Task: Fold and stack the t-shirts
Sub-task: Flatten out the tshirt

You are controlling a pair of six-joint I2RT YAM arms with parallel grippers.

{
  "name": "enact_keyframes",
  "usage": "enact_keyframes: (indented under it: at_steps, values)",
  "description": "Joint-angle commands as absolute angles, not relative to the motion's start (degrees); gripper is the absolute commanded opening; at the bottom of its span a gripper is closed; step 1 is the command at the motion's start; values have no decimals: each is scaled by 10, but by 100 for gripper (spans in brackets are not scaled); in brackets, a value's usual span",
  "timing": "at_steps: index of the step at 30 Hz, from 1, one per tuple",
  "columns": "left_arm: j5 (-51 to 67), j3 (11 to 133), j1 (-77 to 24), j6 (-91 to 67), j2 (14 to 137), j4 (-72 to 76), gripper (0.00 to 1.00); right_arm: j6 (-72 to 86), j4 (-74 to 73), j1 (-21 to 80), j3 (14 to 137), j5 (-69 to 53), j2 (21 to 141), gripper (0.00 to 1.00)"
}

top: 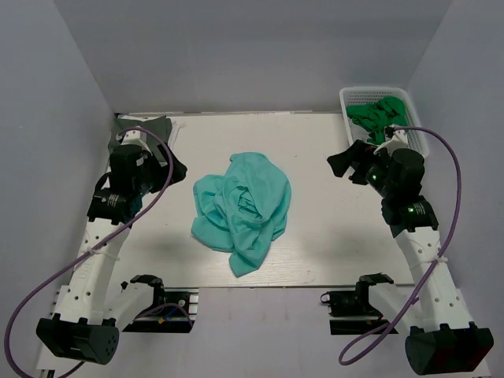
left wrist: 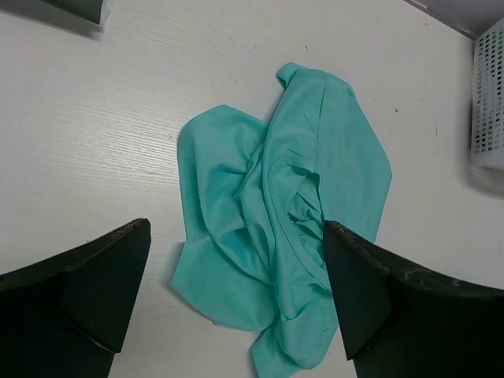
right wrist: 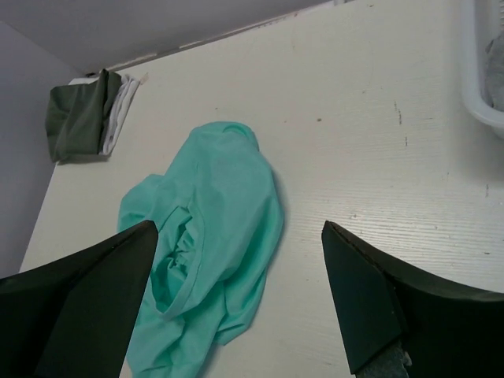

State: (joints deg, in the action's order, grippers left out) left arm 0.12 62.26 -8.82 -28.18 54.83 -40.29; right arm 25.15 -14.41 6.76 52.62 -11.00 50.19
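The teal t-shirt needs to be spread open between both grippers for folding, so my left gripper will next grab its outer edge nearest that gripper.
A crumpled teal t-shirt lies in a heap at the middle of the white table; it also shows in the left wrist view and the right wrist view. My left gripper is open and empty, above the table to the shirt's left. My right gripper is open and empty, to the shirt's right. A folded dark green and white stack sits at the far left corner, also in the right wrist view.
A white mesh basket at the far right corner holds crumpled green t-shirts; its wall shows in the left wrist view. Grey walls enclose the table on three sides.
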Motion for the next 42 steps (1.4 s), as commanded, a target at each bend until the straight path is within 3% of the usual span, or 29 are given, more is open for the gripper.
enact_keyframes:
  at_steps: [1, 8, 11, 13, 15, 25, 33, 35, 36, 38, 39, 41, 42]
  values:
    - [25, 608, -86, -291, 545, -426, 100, 263, -159, 68, 529, -144, 491, 91]
    - [74, 550, -94, -330, 562, -419, 100, 290, -269, 70, 510, 94, 514, 91]
    - [101, 509, -94, -349, 579, -419, 100, 217, -265, 76, 495, 22, 529, 91]
    - [124, 462, -94, -366, 598, -411, 100, 185, -253, 97, 490, -129, 554, 91]
    - [137, 417, -94, -377, 612, -397, 100, 178, -242, 132, 498, -190, 592, 91]
    - [144, 318, -111, -443, 649, -320, 100, 96, -262, 420, 616, -110, 792, 91]
    - [116, 330, -134, -448, 760, -270, 100, 98, -224, 514, 649, -19, 874, 89]
    - [110, 335, -139, -448, 784, -258, 93, 108, -208, 522, 656, -2, 896, 79]
    - [110, 335, -139, -448, 803, -258, 90, 120, -207, 521, 660, 31, 915, 63]
    - [104, 342, -145, -448, 811, -258, 82, 130, -195, 523, 665, 44, 925, 56]
    - [96, 348, -150, -448, 819, -258, 69, 136, -190, 523, 666, 52, 926, 52]
    - [88, 353, -156, -448, 819, -271, 56, 135, -179, 522, 665, 59, 925, 47]
    - [83, 353, -156, -448, 819, -271, 43, 136, -173, 521, 665, 61, 925, 42]
